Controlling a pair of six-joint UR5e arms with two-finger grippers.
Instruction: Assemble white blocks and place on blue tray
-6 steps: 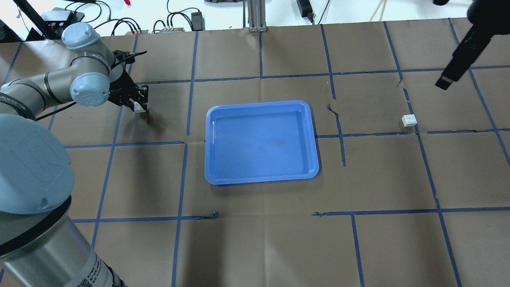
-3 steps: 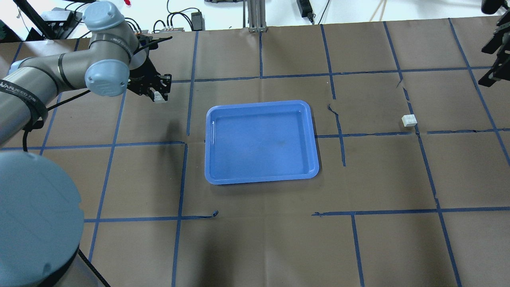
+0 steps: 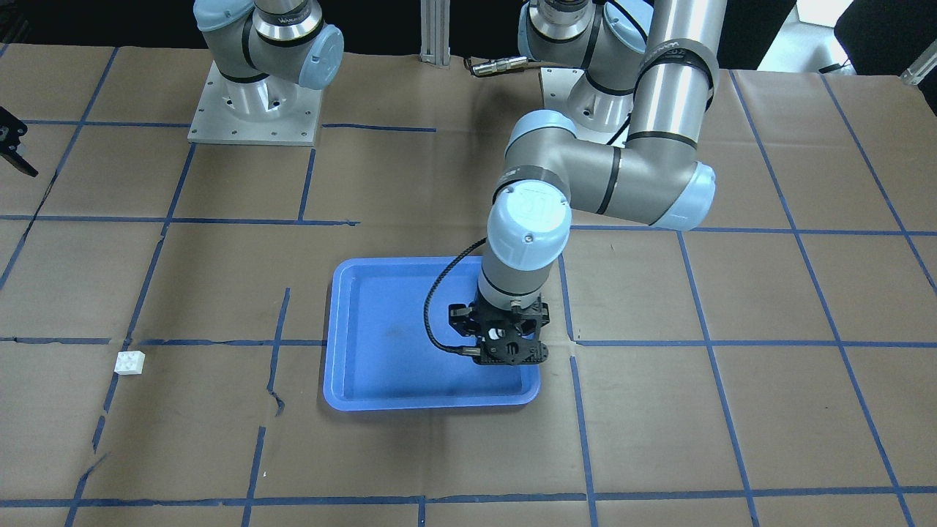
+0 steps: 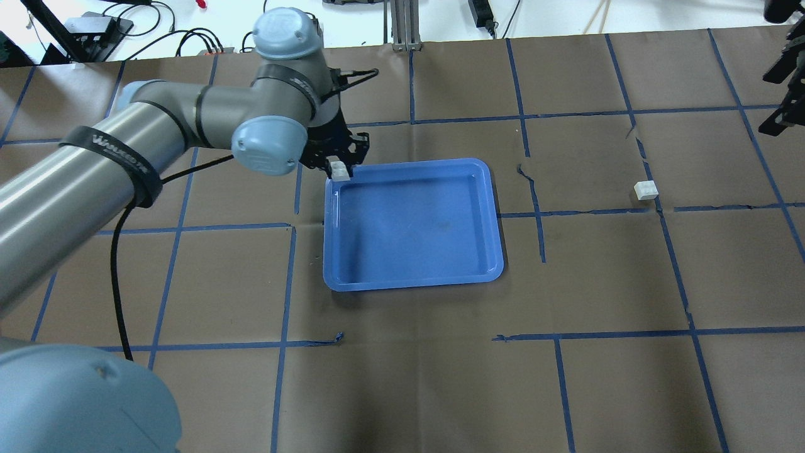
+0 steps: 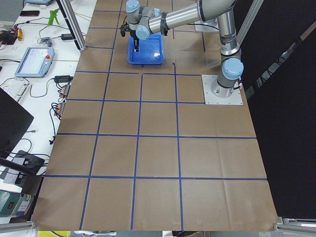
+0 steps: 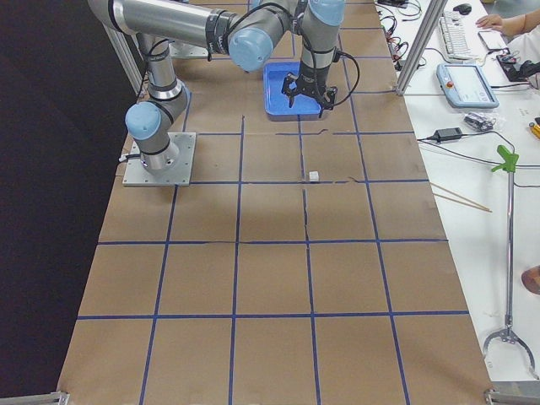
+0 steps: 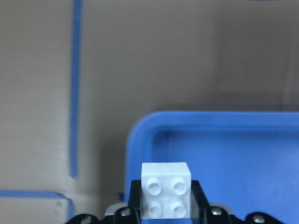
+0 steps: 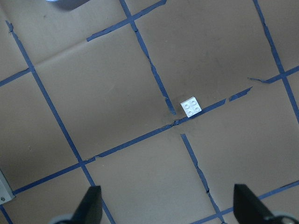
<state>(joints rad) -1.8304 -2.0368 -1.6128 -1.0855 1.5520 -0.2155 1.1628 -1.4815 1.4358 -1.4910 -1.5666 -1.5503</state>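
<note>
My left gripper should keep hold of the white block until the block is lower and farther in, because the white block's side (image 7: 145, 191) hangs over the blue tray's rim (image 7: 138, 150).
My left gripper (image 4: 340, 165) is shut on a white block (image 4: 339, 170) and holds it above the far left corner of the blue tray (image 4: 412, 221). The left wrist view shows the block (image 7: 166, 190) studs up between the fingers, above the tray's corner (image 7: 224, 154). The other white block (image 4: 646, 189) lies on the table far to the right of the tray; it also shows in the right wrist view (image 8: 192, 106). My right gripper (image 8: 169, 207) is open and empty, high above that block, at the overhead view's right edge (image 4: 777, 116).
Brown paper with a blue tape grid covers the table (image 4: 402, 377). Cables and power bricks (image 4: 277, 34) lie along the far edge. The tray (image 3: 381, 329) holds nothing inside. The blue tape is torn near the loose block (image 3: 130, 362).
My left arm has swung right with the white block, from the table's left part to the tray's far left corner. The right arm pulled back to the right edge and then stayed.
</note>
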